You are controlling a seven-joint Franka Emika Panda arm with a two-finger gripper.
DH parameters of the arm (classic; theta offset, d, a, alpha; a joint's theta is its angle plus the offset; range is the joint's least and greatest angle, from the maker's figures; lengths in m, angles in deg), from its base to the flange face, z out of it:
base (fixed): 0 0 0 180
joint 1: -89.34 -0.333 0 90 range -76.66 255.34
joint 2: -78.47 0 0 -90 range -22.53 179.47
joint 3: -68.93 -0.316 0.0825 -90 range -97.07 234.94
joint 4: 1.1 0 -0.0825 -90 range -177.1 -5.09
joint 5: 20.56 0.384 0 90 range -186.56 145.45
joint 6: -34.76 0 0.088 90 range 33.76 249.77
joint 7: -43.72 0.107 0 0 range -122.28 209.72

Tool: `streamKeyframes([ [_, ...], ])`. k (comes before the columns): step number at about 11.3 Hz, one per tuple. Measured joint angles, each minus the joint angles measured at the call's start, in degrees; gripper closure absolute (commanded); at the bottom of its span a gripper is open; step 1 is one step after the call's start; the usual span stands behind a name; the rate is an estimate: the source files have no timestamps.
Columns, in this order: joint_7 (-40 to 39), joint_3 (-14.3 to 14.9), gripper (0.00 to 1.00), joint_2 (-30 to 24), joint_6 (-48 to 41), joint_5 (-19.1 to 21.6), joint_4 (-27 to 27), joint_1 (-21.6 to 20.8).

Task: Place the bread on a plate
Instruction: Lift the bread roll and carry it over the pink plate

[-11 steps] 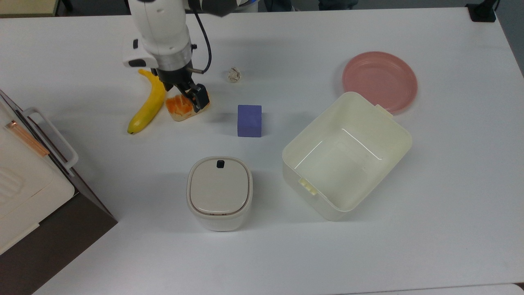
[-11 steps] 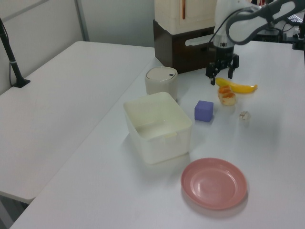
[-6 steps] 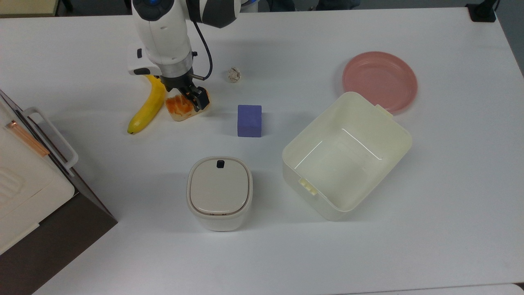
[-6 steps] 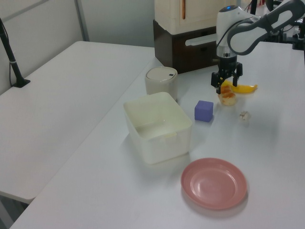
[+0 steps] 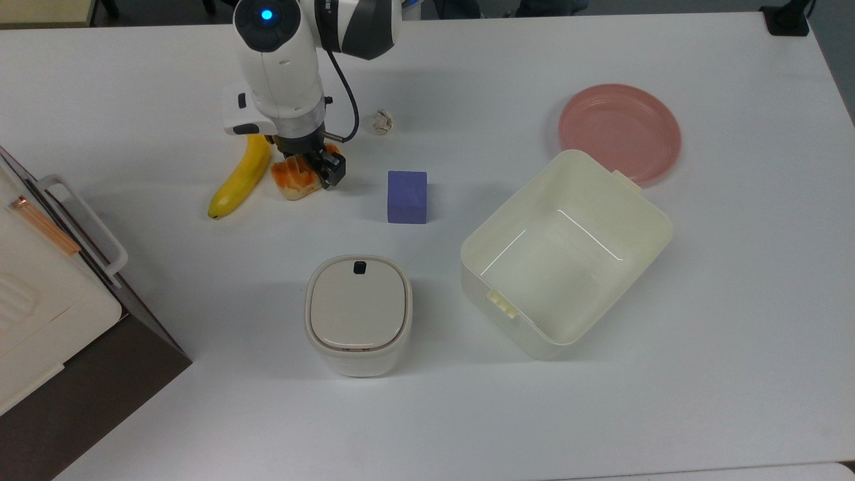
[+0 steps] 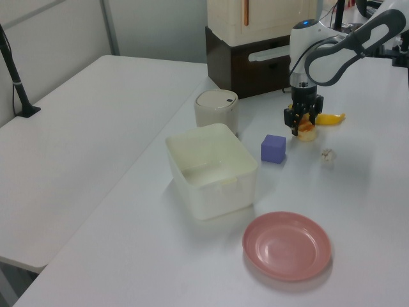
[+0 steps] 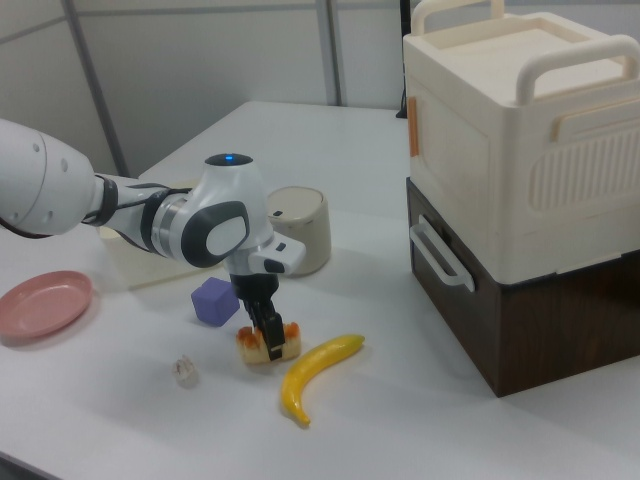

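Observation:
The robot's gripper will put the bread on the pink plate (image 6: 286, 245), so next it will grab the bread across the middle of its loaf (image 6: 306, 128).
The bread (image 5: 292, 180) (image 6: 308, 133) (image 7: 290, 341) is a small loaf with an orange top, lying on the white table beside a banana. My gripper (image 5: 310, 164) (image 6: 301, 121) (image 7: 266, 335) is down over it, closed on the loaf, with a finger on either side; the wrist hides part of the bread in the top view. The pink plate (image 5: 619, 130) (image 6: 286, 245) (image 7: 42, 303) lies flat and bare far off at the top view's right, behind the cream tub.
A yellow banana (image 5: 242, 175) lies just at the top view's left of the bread. A purple block (image 5: 407, 196), a whitish wad (image 5: 382, 121), a lidded canister (image 5: 359, 314) and the open cream tub (image 5: 642, 195) stand between bread and plate. A stacked box (image 7: 520, 170) sits at the table's edge.
The gripper has come down from above the bread and its fingers have closed on the loaf. The bread, banana and plate have not moved.

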State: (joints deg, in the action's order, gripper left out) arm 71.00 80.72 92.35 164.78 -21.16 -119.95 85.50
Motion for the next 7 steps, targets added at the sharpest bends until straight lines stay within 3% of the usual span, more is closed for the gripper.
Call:
streamKeyframes([
  [4, -0.2, -0.5, 0.36, -6.1, -4.2, 0.0, 3.3, -1.2],
  [7, -0.3, -1.0, 0.34, -10.8, -14.0, 0.0, 6.6, -9.9],
])
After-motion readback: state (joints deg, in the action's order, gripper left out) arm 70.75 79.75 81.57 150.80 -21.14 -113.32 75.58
